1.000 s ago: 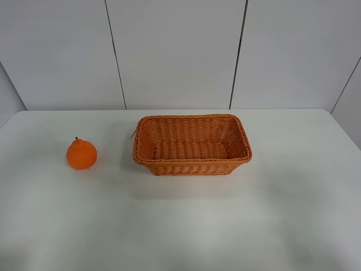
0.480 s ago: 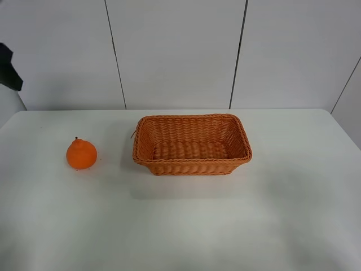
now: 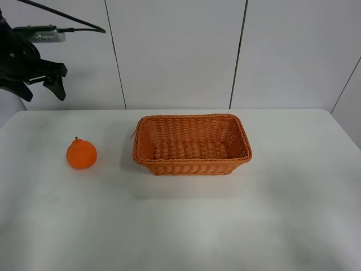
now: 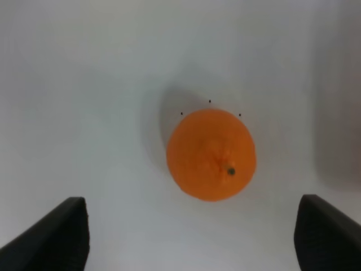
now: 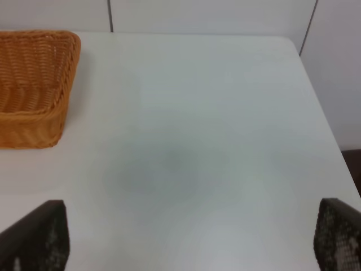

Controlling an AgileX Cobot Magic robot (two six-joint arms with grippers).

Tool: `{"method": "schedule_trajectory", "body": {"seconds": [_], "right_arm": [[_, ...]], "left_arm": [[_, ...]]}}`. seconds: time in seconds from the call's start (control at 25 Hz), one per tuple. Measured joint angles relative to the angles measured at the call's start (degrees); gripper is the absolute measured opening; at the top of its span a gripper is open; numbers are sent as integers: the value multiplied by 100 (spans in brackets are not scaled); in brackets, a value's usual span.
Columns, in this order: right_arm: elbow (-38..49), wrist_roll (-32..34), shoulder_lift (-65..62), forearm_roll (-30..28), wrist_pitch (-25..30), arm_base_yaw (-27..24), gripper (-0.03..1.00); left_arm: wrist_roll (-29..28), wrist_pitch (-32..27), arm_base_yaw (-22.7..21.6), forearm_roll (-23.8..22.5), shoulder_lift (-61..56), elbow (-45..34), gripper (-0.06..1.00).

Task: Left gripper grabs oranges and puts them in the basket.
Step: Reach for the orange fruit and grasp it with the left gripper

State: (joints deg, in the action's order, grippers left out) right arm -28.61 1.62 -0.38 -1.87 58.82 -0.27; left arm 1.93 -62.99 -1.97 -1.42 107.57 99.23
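The orange (image 3: pixel 81 154) needs to go into the basket, so my left gripper will grab it by its rounded body next.
The orange (image 3: pixel 81 154) sits on the white table (image 3: pixel 225 220), left of the basket (image 3: pixel 192 165). The basket is empty and stands at the table's middle. My left gripper (image 3: pixel 41 89) hangs open and empty high above the table's far left corner, above and behind the orange. In the left wrist view the orange (image 4: pixel 211 154) lies below, between the two spread fingertips (image 4: pixel 51 237), well apart from them. My right gripper (image 5: pixel 186 240) is open and empty over the table's right part, with the basket's end (image 5: pixel 34 90) to one side.
A white panelled wall (image 3: pixel 175 51) runs behind the table. The table's right edge (image 5: pixel 321 113) shows in the right wrist view. The right arm is out of the exterior view.
My left arm has come into the exterior view at the upper left and moved further in, with its open gripper now showing. The orange and basket have not moved.
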Motion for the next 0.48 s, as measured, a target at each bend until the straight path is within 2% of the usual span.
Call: {"method": "schedule_trajectory", "body": {"seconds": [0.24, 0.48], "right_arm": [[0, 0, 0, 0, 0, 0, 69], [0, 0, 0, 0, 0, 0, 69]], "left_arm": [[0, -23, 0, 22, 725, 33, 85], [76, -11, 0, 396, 1189, 33, 85]]}}
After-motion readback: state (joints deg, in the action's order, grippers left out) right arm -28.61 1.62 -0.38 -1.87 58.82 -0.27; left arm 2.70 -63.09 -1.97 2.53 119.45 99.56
